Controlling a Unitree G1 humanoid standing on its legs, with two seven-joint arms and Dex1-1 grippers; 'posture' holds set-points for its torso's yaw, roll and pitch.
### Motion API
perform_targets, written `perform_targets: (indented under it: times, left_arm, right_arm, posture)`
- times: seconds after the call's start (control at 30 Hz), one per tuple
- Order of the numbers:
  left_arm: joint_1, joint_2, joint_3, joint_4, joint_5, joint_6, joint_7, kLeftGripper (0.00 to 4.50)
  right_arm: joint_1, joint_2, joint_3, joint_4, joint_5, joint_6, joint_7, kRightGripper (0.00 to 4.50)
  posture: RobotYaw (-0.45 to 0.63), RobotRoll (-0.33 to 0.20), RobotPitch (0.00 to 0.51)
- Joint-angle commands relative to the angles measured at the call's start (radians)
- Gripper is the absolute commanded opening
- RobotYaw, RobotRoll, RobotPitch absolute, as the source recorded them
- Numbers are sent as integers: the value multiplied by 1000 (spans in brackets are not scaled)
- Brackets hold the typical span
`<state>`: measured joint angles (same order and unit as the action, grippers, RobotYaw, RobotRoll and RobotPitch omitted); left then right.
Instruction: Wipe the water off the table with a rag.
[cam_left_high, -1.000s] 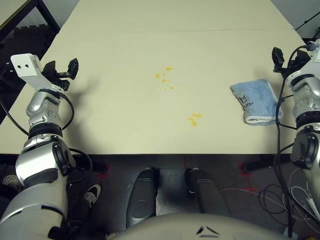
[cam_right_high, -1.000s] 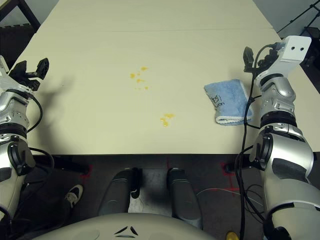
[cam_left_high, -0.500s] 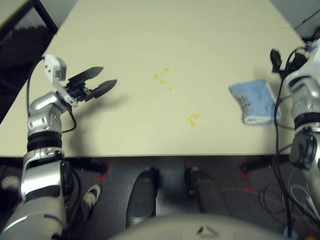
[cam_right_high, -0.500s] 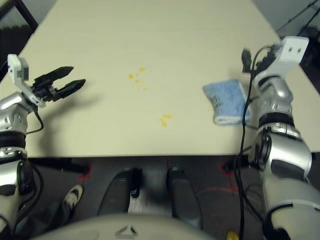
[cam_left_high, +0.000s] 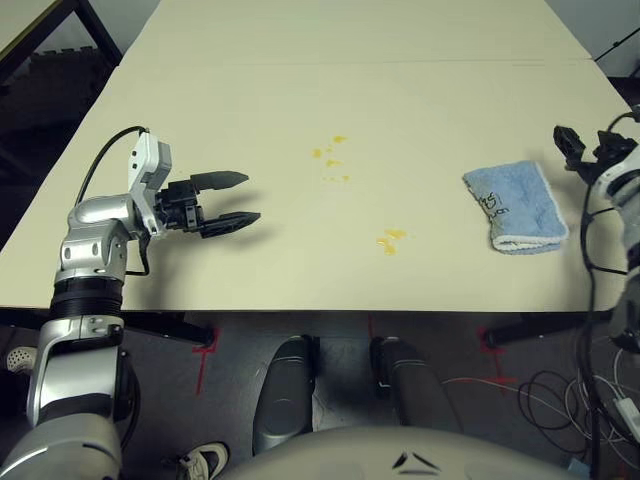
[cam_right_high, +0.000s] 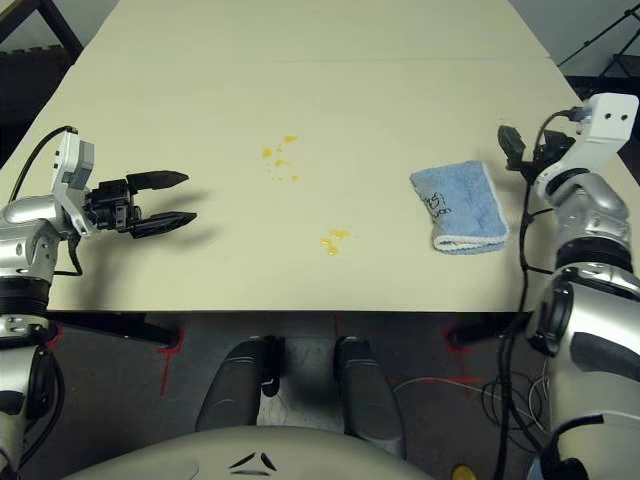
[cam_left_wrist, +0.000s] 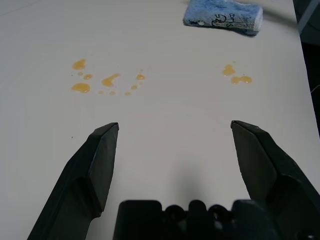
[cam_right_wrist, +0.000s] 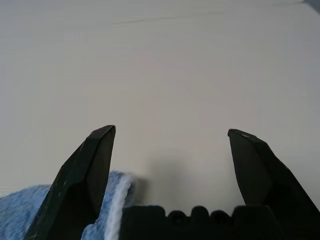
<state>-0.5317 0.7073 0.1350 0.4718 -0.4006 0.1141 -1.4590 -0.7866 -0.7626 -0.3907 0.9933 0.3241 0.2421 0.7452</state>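
My right gripper next needs to grab the light-blue rag by its white-trimmed edge to wipe the yellow-orange droplets off the table.
The light-blue rag (cam_left_high: 514, 207) with dark scribble marks lies folded on the right side of the cream table (cam_left_high: 300, 90). Yellow-orange water droplets form one cluster (cam_left_high: 331, 160) near the middle and a smaller one (cam_left_high: 389, 239) closer to the front edge. My left gripper (cam_left_high: 250, 197) is open, low over the table's left part, pointing toward the droplets (cam_left_wrist: 105, 81). My right gripper (cam_right_high: 505, 147) is open just right of the rag, whose corner (cam_right_wrist: 107, 212) lies by one finger.
A thin seam (cam_left_high: 400, 64) crosses the table far back. Dark frame parts (cam_left_high: 60, 40) stand off the table's left corner. Cables (cam_left_high: 560, 390) hang below the right edge, and red tape marks (cam_left_high: 203, 345) are on the floor.
My left gripper has swung in from the table's left edge over the surface and now points right toward the droplets. The right gripper has shifted slightly outward and down beside the rag.
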Motion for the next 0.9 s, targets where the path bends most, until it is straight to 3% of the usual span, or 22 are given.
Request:
perform_targets:
  times: [0.03, 0.17, 0.33, 0.9]
  left_arm:
    - [23, -3, -10, -18, -3, -6, -3, 4500]
    - [27, -8, -9, -21, -1, -10, 3, 4500]
    - [34, -9, -17, -28, 5, -26, -1, 4500]
    - [27, -16, -32, -54, 3, -9, 9, 4500]
  right_arm:
    - [50, -44, 39, -171, 44, 239, 93, 4489]
    - [151, -73, 88, -337, 66, 437, 157, 4489]
    - [222, -96, 112, -426, 65, 527, 184, 4489]
    - [153, 30, 233, -277, -16, 521, 148, 4489]
  posture:
    - [146, 0, 192]
    - [144, 0, 194]
    - [143, 0, 197]
    - [154, 0, 203]
